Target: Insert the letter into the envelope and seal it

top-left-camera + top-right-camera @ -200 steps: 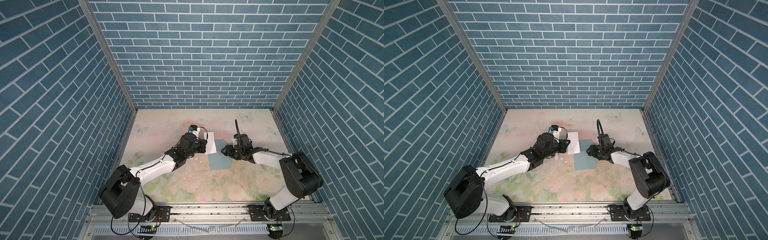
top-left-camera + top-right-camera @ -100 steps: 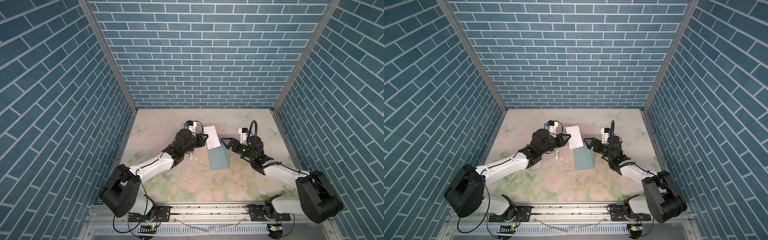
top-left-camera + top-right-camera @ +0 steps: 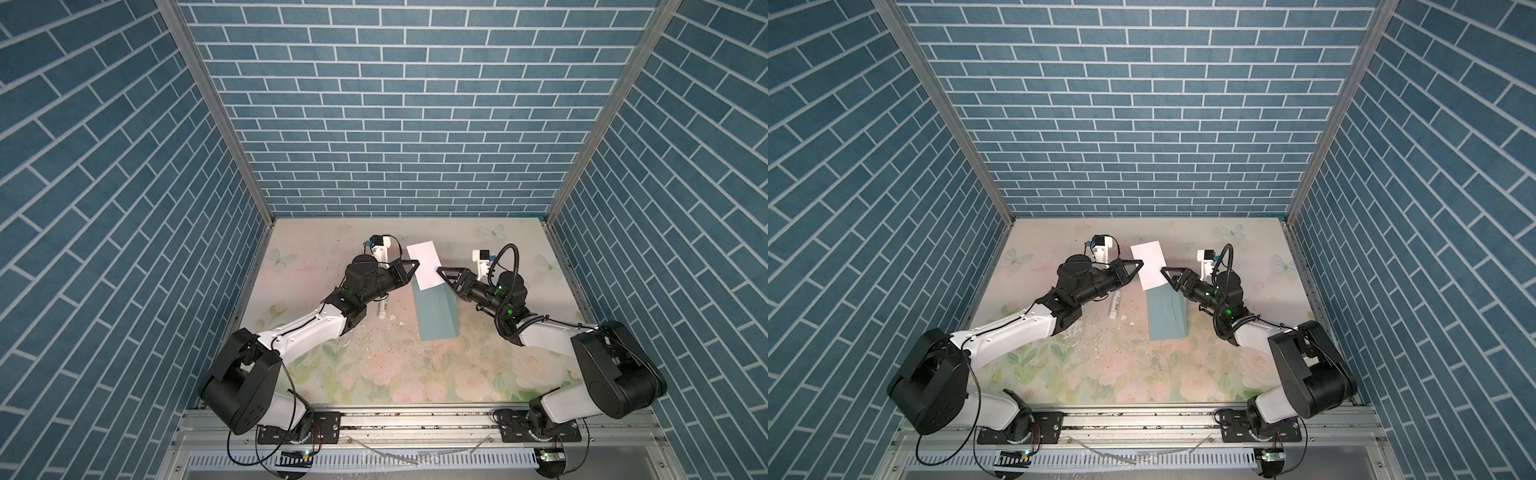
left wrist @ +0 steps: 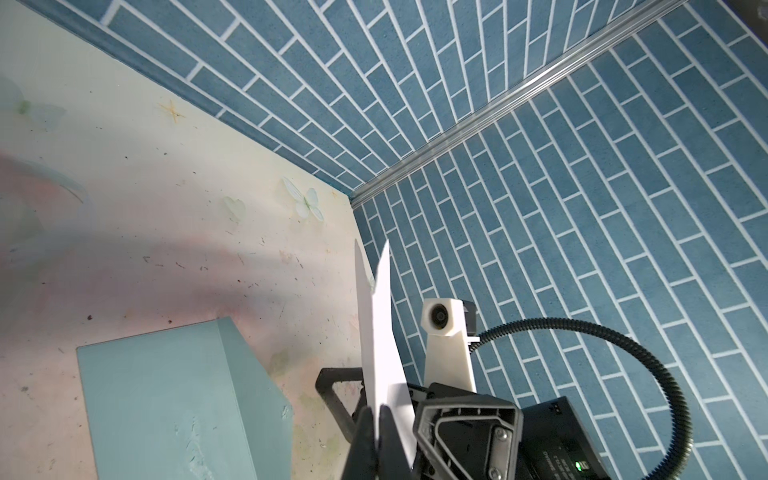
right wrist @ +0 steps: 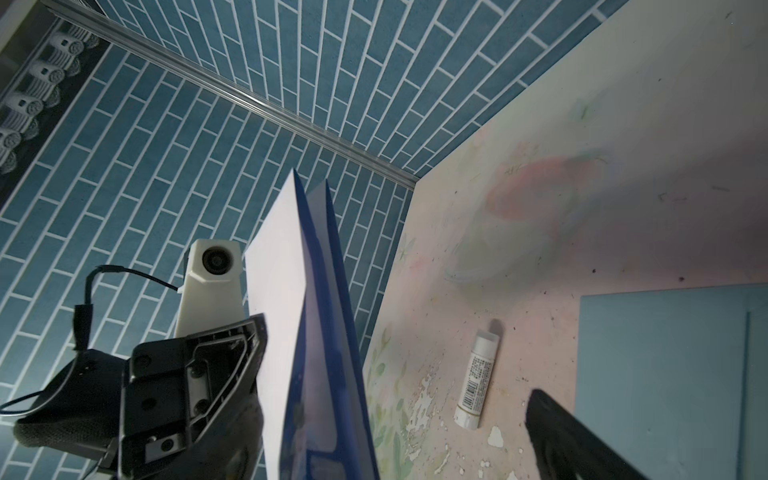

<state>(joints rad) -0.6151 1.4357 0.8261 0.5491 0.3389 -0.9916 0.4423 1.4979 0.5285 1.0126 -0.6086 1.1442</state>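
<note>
My right gripper picks up the letter (image 3: 424, 266) by its edge opposite my left gripper next. Then the letter enters the envelope.
The white letter (image 3: 424, 266) (image 3: 1151, 264) hangs in the air over the table, and my left gripper (image 3: 417, 264) (image 3: 1140, 263) (image 4: 376, 415) is shut on its edge. In the right wrist view the letter (image 5: 307, 332) shows a dark blue border. My right gripper (image 3: 441, 272) (image 3: 1163, 271) stands open at the letter's opposite edge, with one finger (image 4: 328, 382) on each side of the sheet. The teal envelope (image 3: 436, 309) (image 3: 1166, 316) (image 4: 166, 395) (image 5: 665, 374) lies on the table below both grippers, a panel folded along one long side.
A white glue stick (image 3: 382, 309) (image 3: 1115, 306) (image 5: 476, 378) lies on the floral table (image 3: 374, 365) left of the envelope, under the left arm. Small white flakes are scattered near it. Blue brick walls close in the back and both sides.
The right gripper let go of the envelope, opened, and rose to the letter's right edge. The left gripper lifted the letter higher. The envelope now lies free.
</note>
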